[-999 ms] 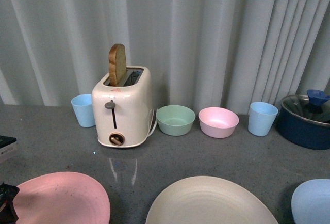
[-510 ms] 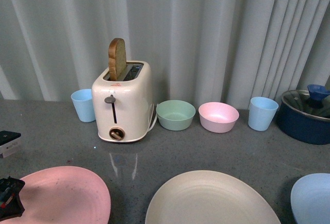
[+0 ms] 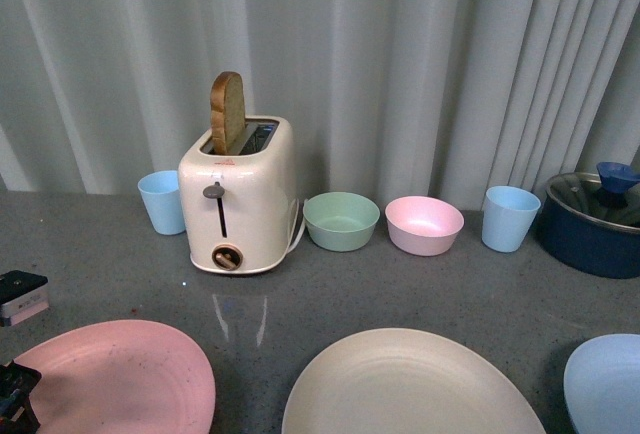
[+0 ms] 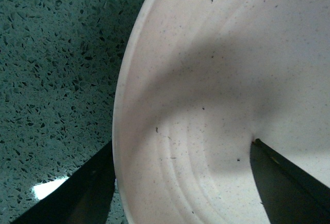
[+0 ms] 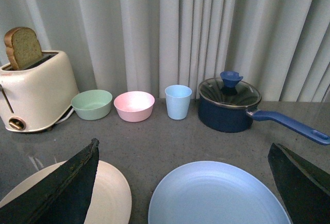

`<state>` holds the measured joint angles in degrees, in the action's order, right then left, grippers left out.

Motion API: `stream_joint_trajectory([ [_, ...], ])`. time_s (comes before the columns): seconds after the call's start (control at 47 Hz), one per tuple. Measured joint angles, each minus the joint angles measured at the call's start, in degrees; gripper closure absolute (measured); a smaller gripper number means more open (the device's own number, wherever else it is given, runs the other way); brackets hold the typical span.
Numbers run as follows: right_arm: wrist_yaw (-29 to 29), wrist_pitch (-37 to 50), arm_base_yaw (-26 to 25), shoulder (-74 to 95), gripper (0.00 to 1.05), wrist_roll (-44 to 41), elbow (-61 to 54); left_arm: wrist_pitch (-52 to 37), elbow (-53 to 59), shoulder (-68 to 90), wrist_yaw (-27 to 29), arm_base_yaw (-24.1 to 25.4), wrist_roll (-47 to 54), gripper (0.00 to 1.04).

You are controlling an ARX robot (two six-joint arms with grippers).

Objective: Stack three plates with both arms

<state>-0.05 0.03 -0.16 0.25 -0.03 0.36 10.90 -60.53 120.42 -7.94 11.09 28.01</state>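
Note:
My left gripper grabs the pink plate by its rim (image 3: 30,351) next, to stack the pink plate onto the cream plate (image 3: 410,384).
Three plates lie along the near edge of the grey counter: the pink plate (image 3: 115,374) at the left, the cream plate (image 3: 410,384) in the middle, the light blue plate (image 3: 605,384) at the right. My left gripper (image 4: 180,182) is open and straddles the pink plate's rim (image 4: 121,131): one finger (image 4: 77,193) is outside over the counter, the other (image 4: 283,182) over the plate's inside. Its dark body shows at the lower left of the front view (image 3: 15,404). My right gripper (image 5: 185,182) is open and empty above the light blue plate (image 5: 216,195), with the cream plate (image 5: 111,195) beside it.
At the back stand a cream toaster (image 3: 238,199) with a slice of toast, a light blue cup (image 3: 162,202), a green bowl (image 3: 341,220), a pink bowl (image 3: 424,224), another blue cup (image 3: 509,218) and a dark blue lidded pot (image 3: 598,224). Part of my left arm shows at the left edge.
The front view has tilted down slightly, so the counter objects sit a little higher in frame. My left gripper's body has shifted at the pink plate's near left edge.

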Motion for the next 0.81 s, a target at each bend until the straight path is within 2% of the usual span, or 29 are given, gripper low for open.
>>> stream_joint_trajectory([
  [0.085, 0.0, 0.0, 0.0, 0.0, 0.07, 0.0, 0.0, -0.1, 0.0, 0.0, 0.1, -0.2, 0.1, 0.4],
  [0.234, 0.0, 0.0, 0.0, 0.0, 0.07, 0.0, 0.0, -0.2, 0.1, 0.0, 0.3, -0.6, 0.2, 0.72],
  [0.383, 0.0, 0.0, 0.0, 0.0, 0.07, 0.0, 0.0, -0.5, 0.0, -0.7, -0.5, -0.6, -0.1, 0.97],
  [0.446, 0.0, 0.0, 0.0, 0.0, 0.07, 0.0, 0.0, -0.5, -0.1, -1.0, -1.2, -0.6, -0.4, 1.0],
  [0.808, 0.0, 0.0, 0.0, 0.0, 0.07, 0.0, 0.0, 4.8, -4.6, -2.1, -2.1, 1.9, 0.3, 1.0],
])
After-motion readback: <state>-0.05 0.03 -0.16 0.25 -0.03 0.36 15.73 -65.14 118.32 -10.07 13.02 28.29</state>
